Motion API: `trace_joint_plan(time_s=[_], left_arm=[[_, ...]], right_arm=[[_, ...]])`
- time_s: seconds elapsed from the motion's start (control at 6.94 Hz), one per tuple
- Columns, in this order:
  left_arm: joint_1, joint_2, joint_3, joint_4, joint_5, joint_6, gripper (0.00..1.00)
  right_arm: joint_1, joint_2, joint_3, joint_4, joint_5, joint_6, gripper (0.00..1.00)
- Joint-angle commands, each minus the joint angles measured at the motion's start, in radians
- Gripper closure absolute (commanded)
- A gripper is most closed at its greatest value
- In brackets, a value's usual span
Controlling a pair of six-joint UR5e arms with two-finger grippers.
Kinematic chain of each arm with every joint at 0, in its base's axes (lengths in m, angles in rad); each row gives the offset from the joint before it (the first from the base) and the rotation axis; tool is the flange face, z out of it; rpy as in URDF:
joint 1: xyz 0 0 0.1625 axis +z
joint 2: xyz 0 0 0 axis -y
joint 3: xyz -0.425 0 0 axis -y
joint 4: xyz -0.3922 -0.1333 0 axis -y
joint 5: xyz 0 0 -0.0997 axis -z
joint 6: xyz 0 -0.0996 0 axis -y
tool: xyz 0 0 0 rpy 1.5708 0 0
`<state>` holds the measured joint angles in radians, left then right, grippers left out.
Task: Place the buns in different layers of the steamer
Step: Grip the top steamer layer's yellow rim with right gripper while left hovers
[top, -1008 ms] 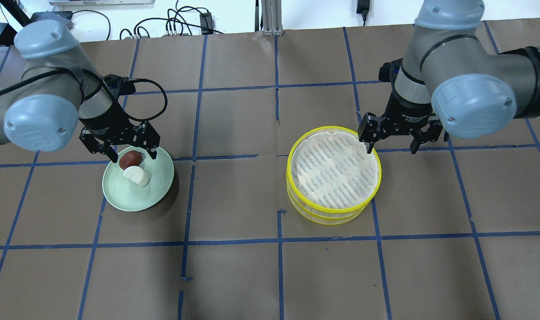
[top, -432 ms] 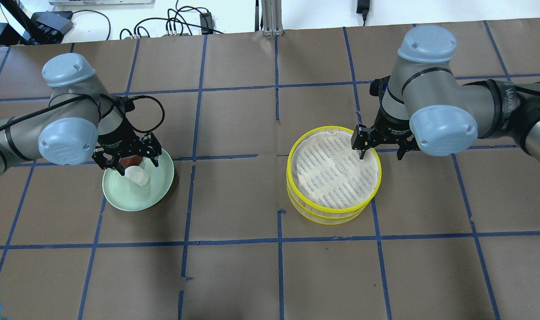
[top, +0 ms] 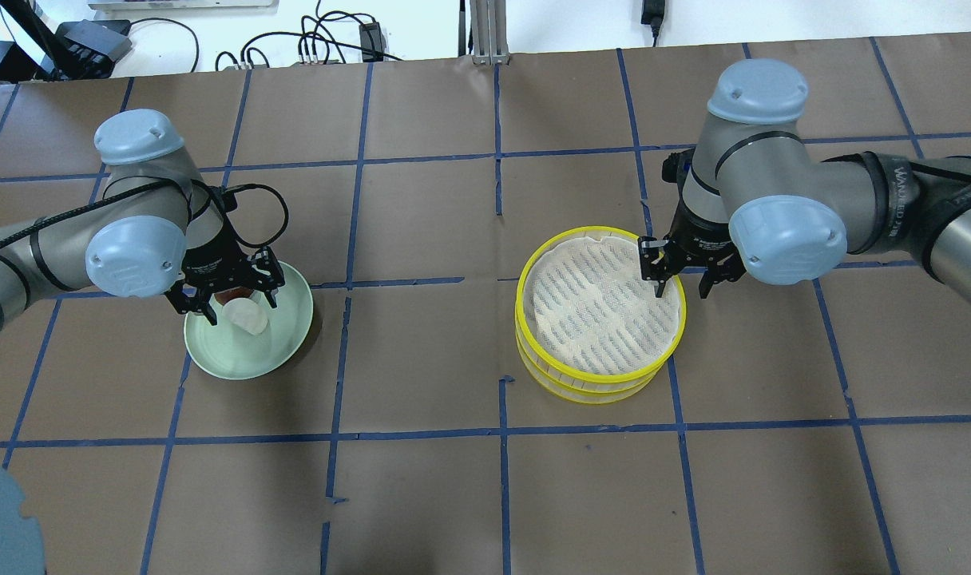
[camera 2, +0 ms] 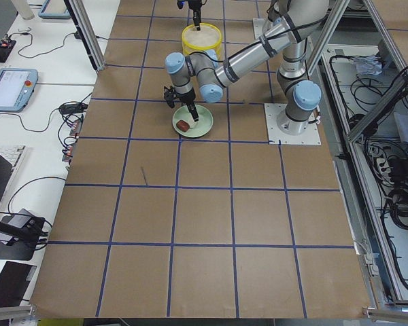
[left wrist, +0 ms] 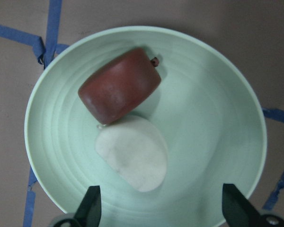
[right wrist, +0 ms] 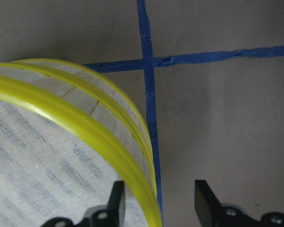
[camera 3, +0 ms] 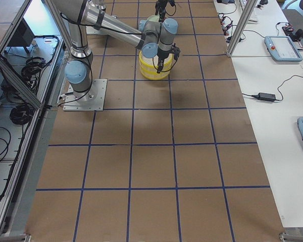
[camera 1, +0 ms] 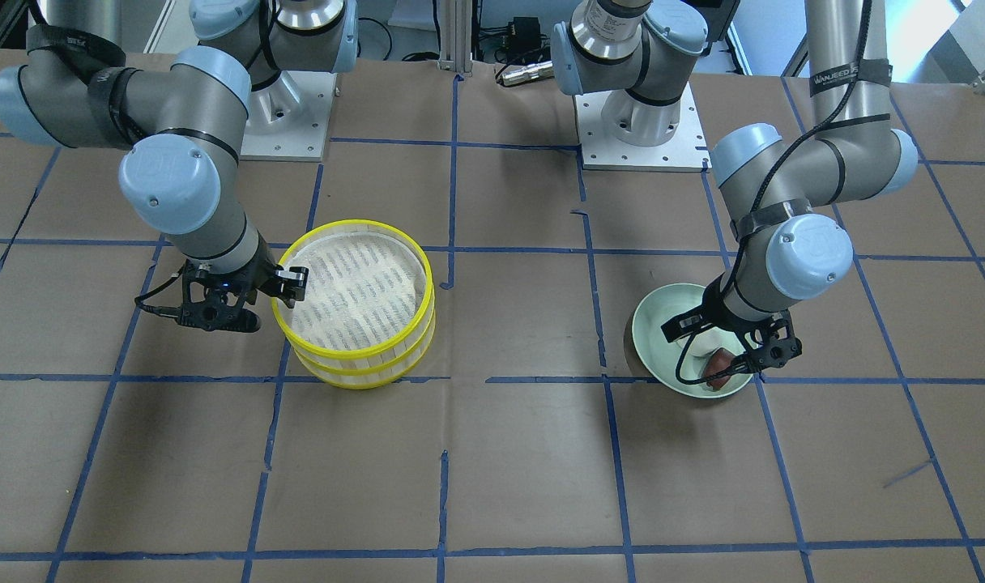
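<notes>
My right gripper should grab the upper tray by its yellow rim (camera 1: 287, 301) next, so that the lower layer (camera 1: 368, 379) can be opened up for a bun.
A reddish-brown bun (left wrist: 119, 85) and a white bun (left wrist: 132, 153) lie touching on a pale green plate (left wrist: 213, 118). My left gripper (left wrist: 163, 213) is open and low over the plate (top: 238, 355), one finger on each side of the buns (top: 247, 318). The two yellow-rimmed steamer trays (top: 589, 319) stand stacked, the top liner bare. My right gripper (top: 680, 292) is open and straddles the top tray's rim (right wrist: 85, 127) at its far right, one finger inside and one outside. The right gripper (camera 1: 267, 304) and steamer (camera 1: 355, 291) also show in the front view.
The table is brown paper with a blue tape grid (top: 497, 279). The plate and steamer sit about a grid square apart. Cables (top: 318, 44) lie beyond the far edge. The arm bases (camera 1: 638, 121) stand at the robot's side.
Both arms have come down. The left gripper dropped low around the buns on the plate. The right gripper moved straight down onto the steamer's rim.
</notes>
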<state>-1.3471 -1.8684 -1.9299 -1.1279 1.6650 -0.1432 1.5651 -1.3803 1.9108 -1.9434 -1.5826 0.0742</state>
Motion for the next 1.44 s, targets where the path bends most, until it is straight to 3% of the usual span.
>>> trace_joint_plan(time_s=[0.0,0.58,0.86,1.01,1.3], left_arm=[[0.003,-0.003,-0.001,0.0,0.002,-0.028,0.12],[0.003,-0.02,-0.003,0.002,-0.002,-0.117,0.17],[0.003,-0.04,-0.003,0.016,-0.001,-0.128,0.2],[0.003,-0.044,-0.003,0.017,-0.001,-0.128,0.32],[0.003,-0.037,-0.001,0.017,-0.001,-0.13,0.69]], right_arm=[[0.007,-0.009,-0.001,0.011,-0.004,-0.008,0.88],[0.016,-0.054,-0.015,0.052,-0.002,-0.014,0.88],[0.004,-0.08,-0.094,0.188,0.003,-0.031,0.88],[-0.005,-0.08,-0.134,0.217,0.004,-0.034,0.88],[-0.058,-0.092,-0.189,0.282,-0.004,-0.092,0.87]])
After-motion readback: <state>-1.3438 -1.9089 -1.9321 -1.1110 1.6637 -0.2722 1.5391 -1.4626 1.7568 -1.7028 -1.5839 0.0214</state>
